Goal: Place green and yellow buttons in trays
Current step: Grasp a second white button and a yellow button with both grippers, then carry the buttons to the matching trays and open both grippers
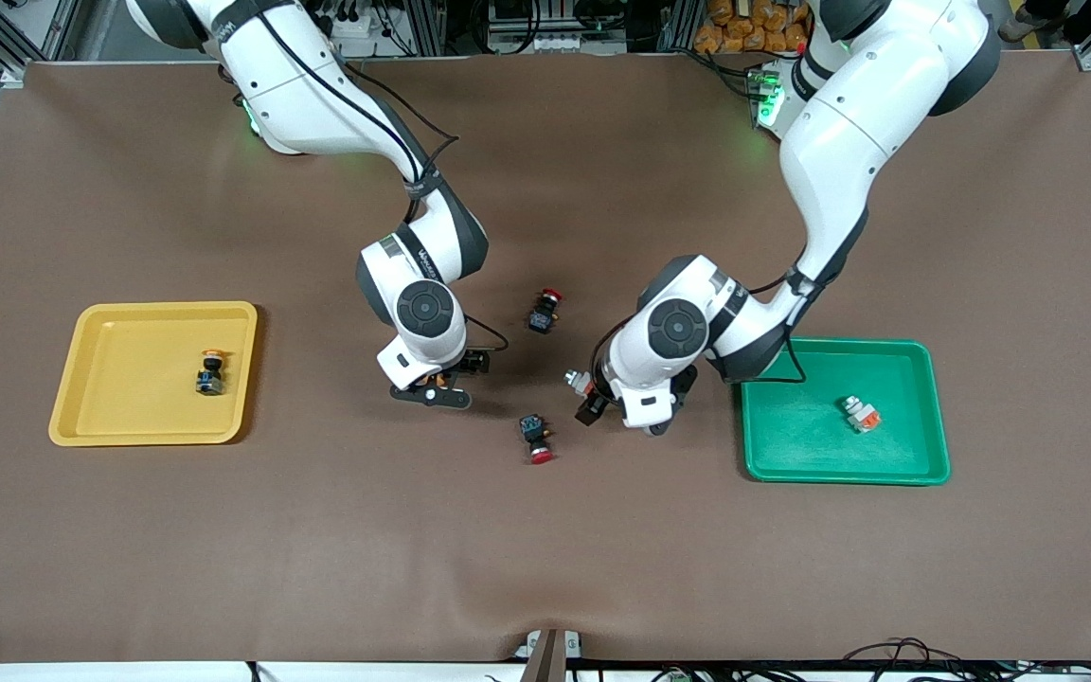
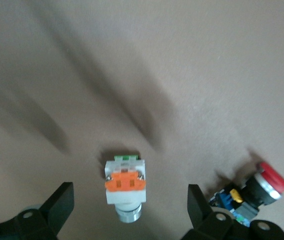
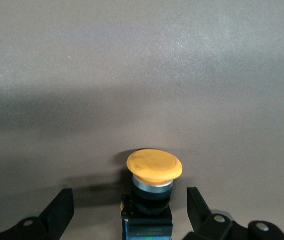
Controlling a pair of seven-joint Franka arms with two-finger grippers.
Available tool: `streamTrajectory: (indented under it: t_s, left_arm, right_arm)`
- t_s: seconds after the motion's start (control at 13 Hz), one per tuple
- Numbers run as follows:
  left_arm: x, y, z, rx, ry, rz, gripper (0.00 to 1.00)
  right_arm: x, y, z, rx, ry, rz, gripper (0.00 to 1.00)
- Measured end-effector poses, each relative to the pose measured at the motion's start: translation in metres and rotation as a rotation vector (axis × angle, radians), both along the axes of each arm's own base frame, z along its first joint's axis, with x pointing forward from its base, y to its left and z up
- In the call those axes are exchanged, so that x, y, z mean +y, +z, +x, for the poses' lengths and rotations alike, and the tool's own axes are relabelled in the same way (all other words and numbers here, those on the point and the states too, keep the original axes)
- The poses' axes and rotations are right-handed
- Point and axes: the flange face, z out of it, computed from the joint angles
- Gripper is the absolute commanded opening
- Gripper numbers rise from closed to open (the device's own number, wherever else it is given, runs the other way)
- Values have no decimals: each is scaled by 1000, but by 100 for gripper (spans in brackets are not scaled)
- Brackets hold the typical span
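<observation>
I need to close my right gripper, and closing it now would hold the dark button with an orange-yellow cap (image 3: 154, 166). My fingers are beside the button's body below the cap in the right wrist view.
My left gripper (image 1: 584, 394) is open and low over the table beside the green tray (image 1: 792, 445). A pale grey-white button with an orange patch (image 2: 125, 182) lies between its fingers (image 2: 59, 202), untouched; it also shows in the front view (image 1: 575, 381). My right gripper (image 1: 432, 386) is open around a dark button with an orange-yellow cap (image 3: 154, 166) that lies on the table. A second yellow-capped button (image 1: 211, 371) lies in the yellow tray (image 1: 129, 398). A second pale button (image 1: 860, 414) lies in the green tray.
Two dark switches with red caps lie on the brown table between the grippers. One (image 1: 544, 311) is farther from the front camera. The other (image 1: 536, 439) is nearer and also shows in the left wrist view (image 2: 262, 187), beside one finger.
</observation>
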Motion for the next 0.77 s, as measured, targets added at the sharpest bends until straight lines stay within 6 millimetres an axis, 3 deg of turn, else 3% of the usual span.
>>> streamTrajectory:
  t_s: [0.08,0.15,0.23,0.38,0.62,0.77]
  left_arm:
    - [-2,-4,-2,6,-1,1,100]
    - [-3,-9,-3,6,1,-4,100]
    - [-4,-14,-3,5,3,-11,100]
    - [-5,-24,-5,12,4,-15,95]
    - [-6,-30,-6,18,3,-15,54]
    - [-5,-30,-6,17,4,-15,0]
  right_arm:
    - [0,-2,-2,4,-1,-3,61]
    - [-1,-5,-5,10,-2,-7,8]
    - [-1,-7,-7,14,-1,-10,0]
    - [1,-4,-7,8,0,-6,0]
    - [1,5,-5,1,-2,-1,0]
    - [-3,11,-1,-5,-8,-3,0]
